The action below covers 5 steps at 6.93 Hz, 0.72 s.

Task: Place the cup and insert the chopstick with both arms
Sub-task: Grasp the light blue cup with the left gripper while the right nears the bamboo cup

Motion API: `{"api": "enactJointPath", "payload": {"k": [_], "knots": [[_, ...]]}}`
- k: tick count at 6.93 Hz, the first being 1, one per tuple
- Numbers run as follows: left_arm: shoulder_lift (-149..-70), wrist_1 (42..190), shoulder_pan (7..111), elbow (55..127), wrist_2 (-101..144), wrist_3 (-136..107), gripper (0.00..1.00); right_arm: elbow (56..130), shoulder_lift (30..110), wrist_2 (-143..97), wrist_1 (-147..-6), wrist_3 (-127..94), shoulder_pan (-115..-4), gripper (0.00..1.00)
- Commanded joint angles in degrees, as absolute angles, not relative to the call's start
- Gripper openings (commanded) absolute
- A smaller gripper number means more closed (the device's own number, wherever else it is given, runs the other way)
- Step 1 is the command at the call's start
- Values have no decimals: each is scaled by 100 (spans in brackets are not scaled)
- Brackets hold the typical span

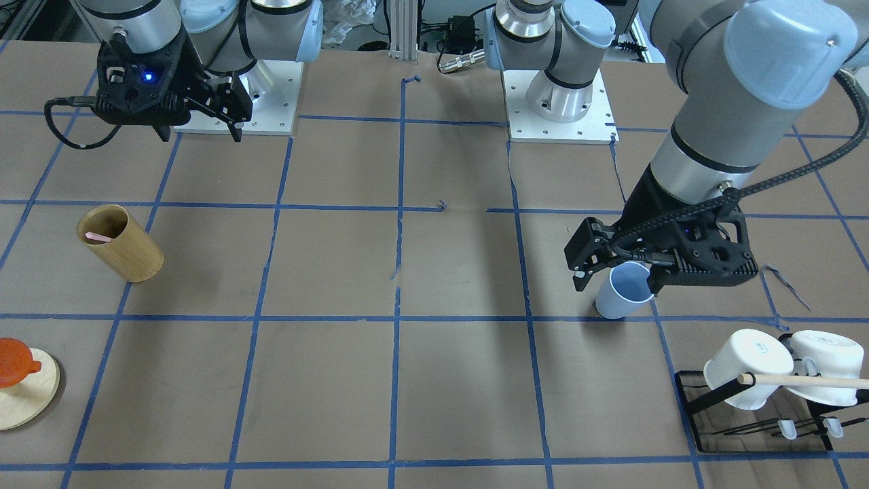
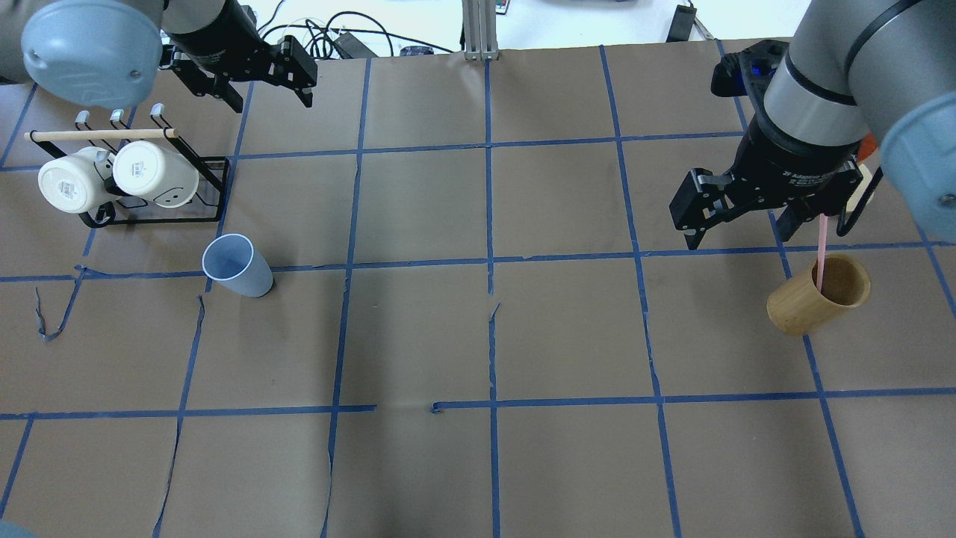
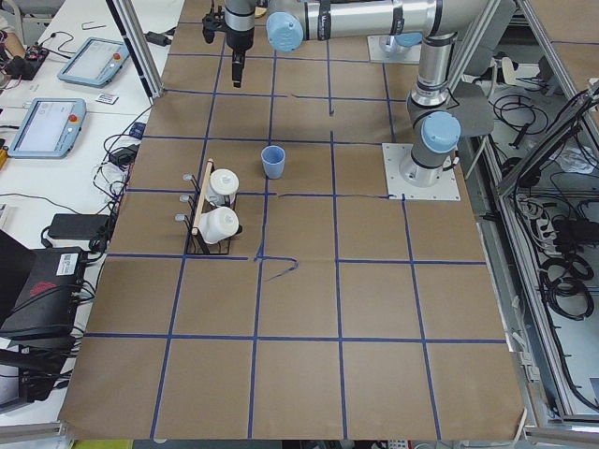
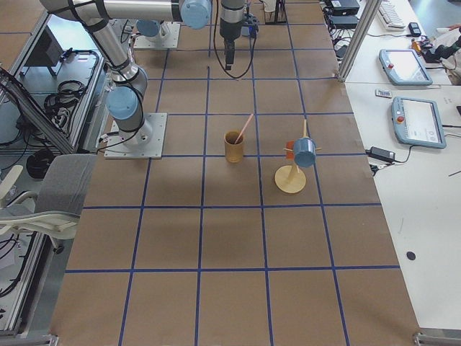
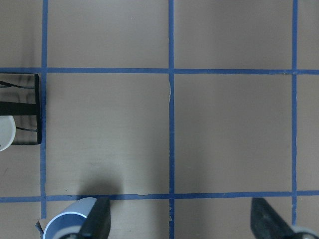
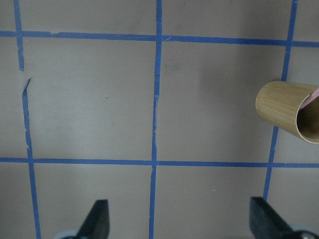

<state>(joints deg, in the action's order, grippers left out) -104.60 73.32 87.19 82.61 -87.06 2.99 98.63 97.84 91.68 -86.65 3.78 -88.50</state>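
Observation:
The light-blue cup needs to be placed for the chopstick (image 1: pixel 98 237), so my left gripper will grab the cup by its rim (image 1: pixel 629 265) next.
The light-blue cup (image 2: pixel 237 265) stands upright on the table, free, near the mug rack; it also shows in the front view (image 1: pixel 621 293). My left gripper (image 5: pixel 182 224) is open and empty, high above the table, with the cup's rim (image 5: pixel 67 225) beside its left finger. In the overhead view the left gripper (image 2: pixel 270 97) shows at the top left. A pale pink chopstick (image 2: pixel 821 254) leans inside the tan bamboo cylinder (image 2: pixel 818 295). My right gripper (image 2: pixel 769 228) is open and empty, raised beside the cylinder (image 6: pixel 286 112), apart from the chopstick (image 6: pixel 310 97).
A black rack (image 2: pixel 216 187) holds two white mugs (image 2: pixel 112 175) under a wooden dowel (image 2: pixel 101 134), just beyond the cup. A round wooden stand (image 1: pixel 30 401) with an orange piece (image 1: pixel 13 360) sits near the bamboo cylinder. Blue tape grids the brown table.

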Motion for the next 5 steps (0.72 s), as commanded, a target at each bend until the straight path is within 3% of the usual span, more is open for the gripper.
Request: {"api": "enactJointPath", "payload": {"k": [1, 5], "knots": [[-10521, 7208, 8719, 8628, -8745, 727, 100, 9861, 9721, 9167, -8675, 535, -8824, 100], [-10425, 5803, 8078, 10304, -8762, 2055, 100, 9870, 9695, 9185, -8919, 1465, -8772, 100]]}}
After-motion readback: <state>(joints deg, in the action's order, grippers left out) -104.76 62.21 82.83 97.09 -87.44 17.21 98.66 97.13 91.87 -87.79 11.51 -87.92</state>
